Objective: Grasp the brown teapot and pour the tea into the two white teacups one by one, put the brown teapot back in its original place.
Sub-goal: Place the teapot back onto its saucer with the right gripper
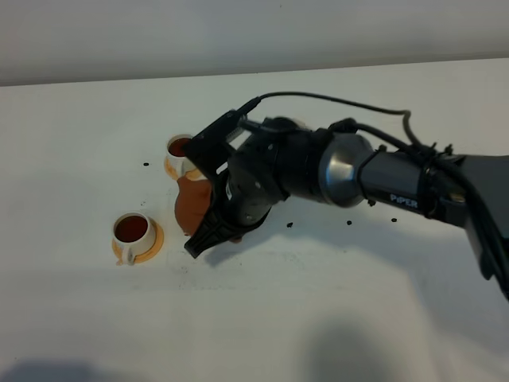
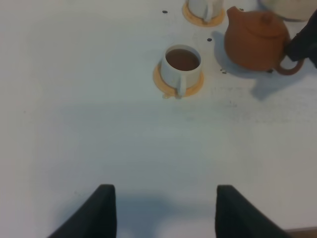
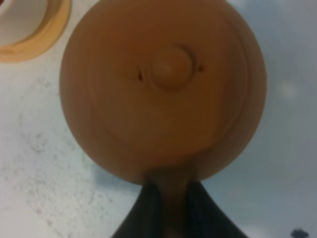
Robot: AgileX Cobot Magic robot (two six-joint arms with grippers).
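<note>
The brown teapot (image 3: pixel 163 99) is held to the right of the teacups, short of the beige coaster. My right gripper needs to move it to the coaster before letting it go.
The brown teapot (image 1: pixel 192 205) is upright to the right of the two white teacups, low over the table or on it; I cannot tell which. My right gripper (image 1: pixel 208 232) reaches across from the right and is shut on its loop handle (image 3: pixel 173 198), with the knobbed lid (image 3: pixel 171 67) facing the right wrist camera. The near teacup (image 1: pixel 132 231) and the far teacup (image 1: pixel 180 149) both hold dark tea and stand on orange saucers. In the left wrist view the near cup (image 2: pixel 182 65), the teapot (image 2: pixel 256 42) and my open, empty left gripper (image 2: pixel 163 210) show. The beige coaster is mostly hidden.
The white table (image 1: pixel 318 302) carries a few small dark specks (image 1: pixel 145 165) around the cups. A pale rounded edge (image 2: pixel 290 9) shows behind the teapot in the left wrist view. The right arm (image 1: pixel 374 179) spans the table's right half. An orange saucer (image 3: pixel 37 37) lies beside the teapot.
</note>
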